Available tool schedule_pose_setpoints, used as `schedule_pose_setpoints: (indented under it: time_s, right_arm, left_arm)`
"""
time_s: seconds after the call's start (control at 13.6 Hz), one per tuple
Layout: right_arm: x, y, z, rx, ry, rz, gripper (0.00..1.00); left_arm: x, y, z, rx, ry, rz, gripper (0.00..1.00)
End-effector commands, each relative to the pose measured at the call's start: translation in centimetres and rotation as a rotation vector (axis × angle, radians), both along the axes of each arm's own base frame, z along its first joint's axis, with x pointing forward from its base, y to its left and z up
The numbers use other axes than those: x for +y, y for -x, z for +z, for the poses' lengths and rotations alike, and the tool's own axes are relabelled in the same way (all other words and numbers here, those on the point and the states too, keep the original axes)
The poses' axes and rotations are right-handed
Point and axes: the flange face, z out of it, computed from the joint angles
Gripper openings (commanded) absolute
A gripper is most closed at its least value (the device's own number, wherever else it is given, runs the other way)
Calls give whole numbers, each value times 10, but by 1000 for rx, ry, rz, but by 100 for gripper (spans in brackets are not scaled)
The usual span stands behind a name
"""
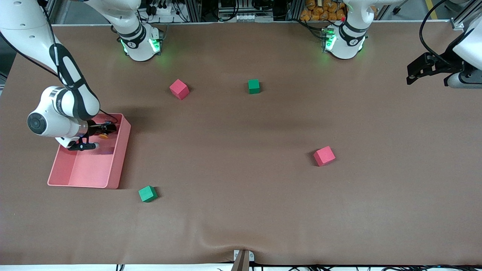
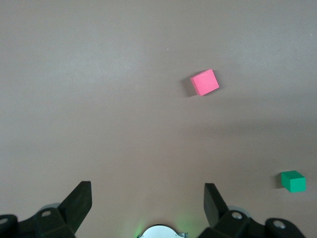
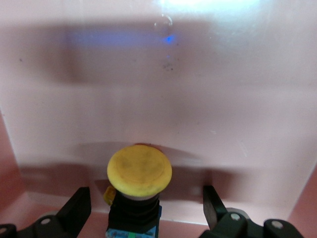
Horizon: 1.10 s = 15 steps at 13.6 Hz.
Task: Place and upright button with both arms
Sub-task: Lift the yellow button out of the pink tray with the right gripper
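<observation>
The button's black body [image 3: 133, 213] is between my fingers, below its cap [image 3: 139, 168]. My right gripper should close on the button's body.
The button [image 1: 103, 135] has a round yellow cap on a black body and sits in the pink bin [image 1: 122, 150], near the bin's wall that is farther from the front camera. My right gripper [image 1: 98, 137] is down inside the bin, open, with one finger on each side of the button and a gap on both sides. In the right wrist view the button [image 3: 139, 171] shows its cap between the fingertips [image 3: 79, 201] of the right gripper [image 3: 146, 198]. My left gripper [image 1: 416, 71] is open and empty, up in the air over the left arm's end of the table; it waits.
Two red cubes [image 1: 179, 89] [image 1: 324, 156] and two green cubes [image 1: 253, 86] [image 1: 147, 194] lie scattered on the brown table. The left wrist view shows a red cube [image 2: 205, 82] and a green cube [image 2: 293, 181] below the left gripper [image 2: 147, 196].
</observation>
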Motion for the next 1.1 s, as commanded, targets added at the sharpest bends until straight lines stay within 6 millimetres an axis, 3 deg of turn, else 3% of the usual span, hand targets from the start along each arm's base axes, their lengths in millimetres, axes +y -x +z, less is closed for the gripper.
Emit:
schedule_pose_setpoints:
  time_s: [0.0,0.07,0.15,0.22,0.59,0.73,1.03]
  right_arm:
    - [-1,-3,-4,6,0,19,62]
    - [-1,-3,-5,8,0,17,32]
    - [0,-3,-6,9,-1,17,12]
    - [-1,-2,-6,9,-1,16,3]
    - [1,-9,6,-11,2,17,0]
    - [-2,-20,30,-51,12,16,0]
    - [-9,-51,96,-109,26,17,0]
  left_arm:
    - [2,8,8,0,11,-13,100]
    - [2,8,9,-1,11,-13,100]
    - [2,8,13,-9,11,-13,100]
    - [1,8,14,-13,13,-15,100]
    - [3,8,14,-12,12,-13,100]
    - [4,8,14,-12,12,-12,100]
    - [10,9,15,-14,10,2,100]
